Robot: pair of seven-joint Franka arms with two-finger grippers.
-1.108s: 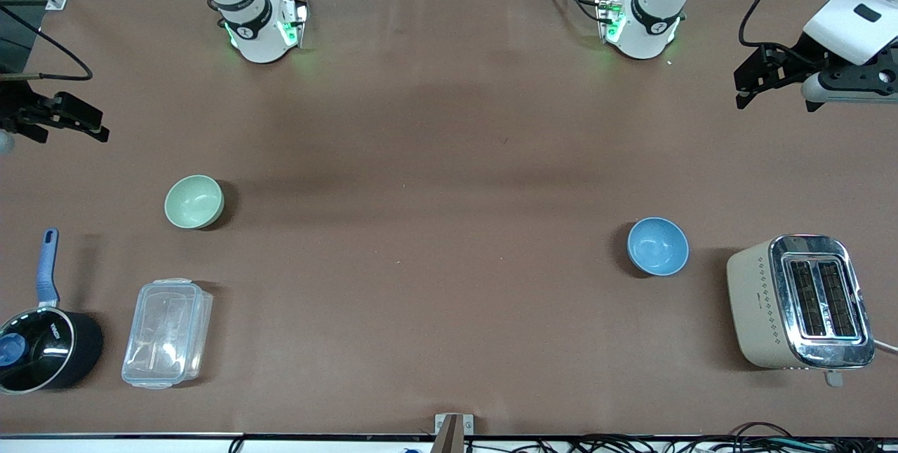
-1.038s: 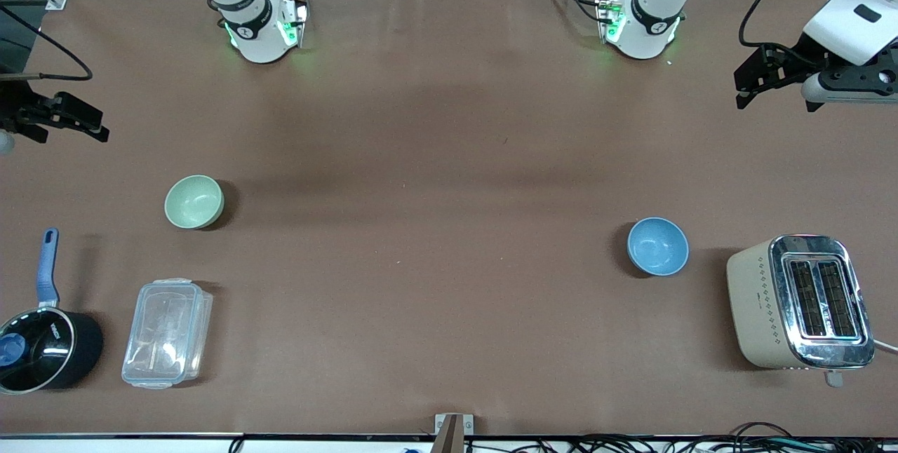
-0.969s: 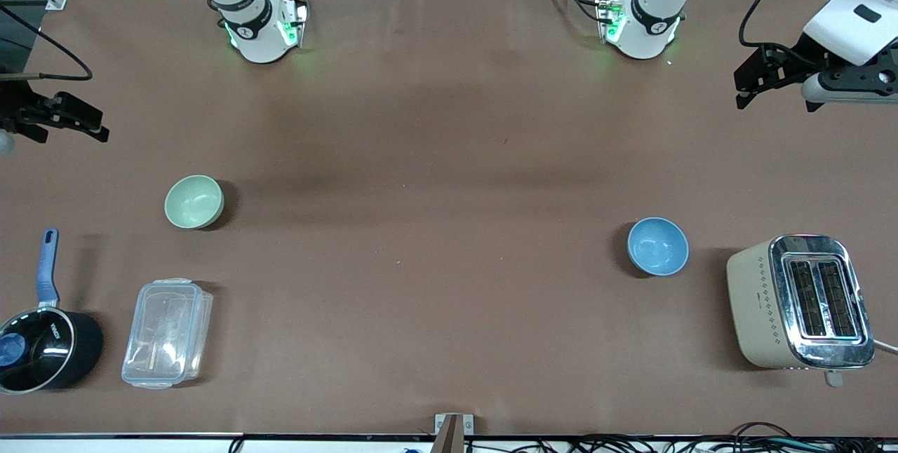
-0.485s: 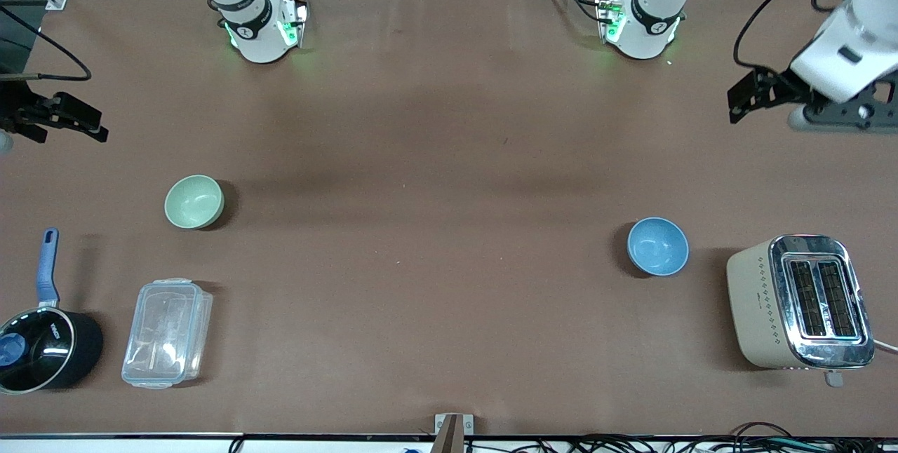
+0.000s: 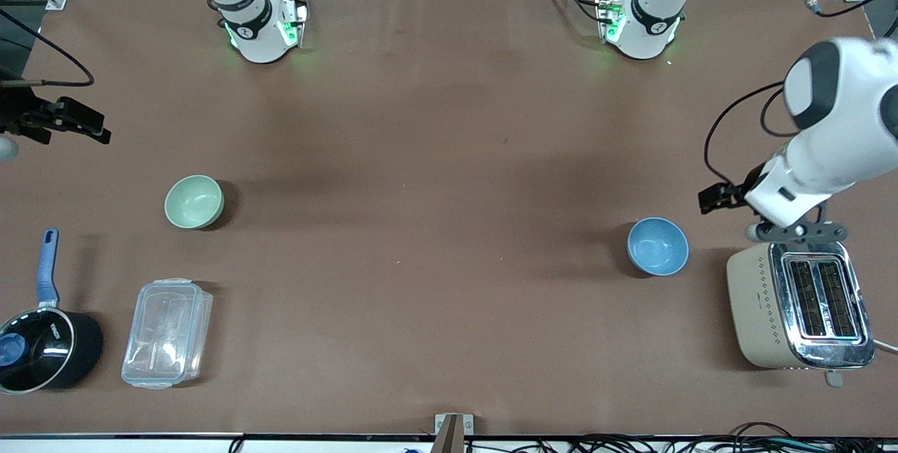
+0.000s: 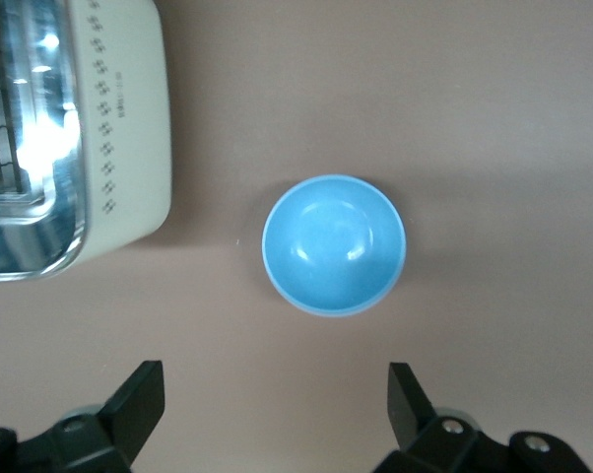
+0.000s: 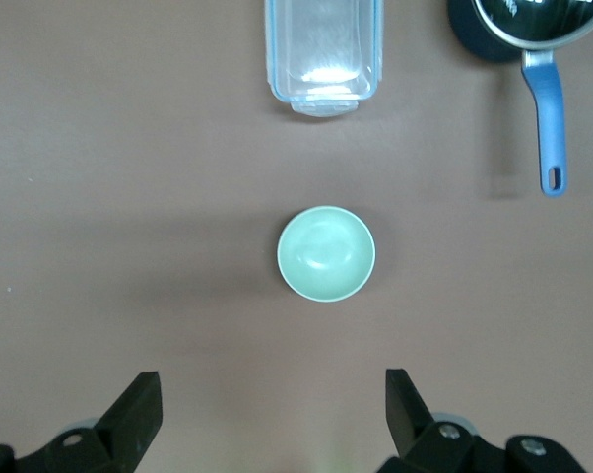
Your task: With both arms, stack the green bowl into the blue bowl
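Observation:
My left gripper is to grab the blue bowl by its rim next, to set the blue bowl where the green bowl can stack inside.
The pale green bowl sits upright and empty toward the right arm's end of the table; it also shows in the right wrist view. The sky-blue bowl sits upright and empty toward the left arm's end, beside the toaster; it also shows in the left wrist view. My left gripper hangs over the toaster's edge beside the blue bowl, open and empty. My right gripper hovers at the table's end, above and apart from the green bowl, open and empty.
A cream and chrome toaster stands next to the blue bowl. A clear plastic container and a black saucepan with a blue handle lie nearer the front camera than the green bowl.
My left arm has swung down from the table's end to hang beside the blue bowl, over the toaster's edge. The right arm has hardly moved. Both bowls stayed put.

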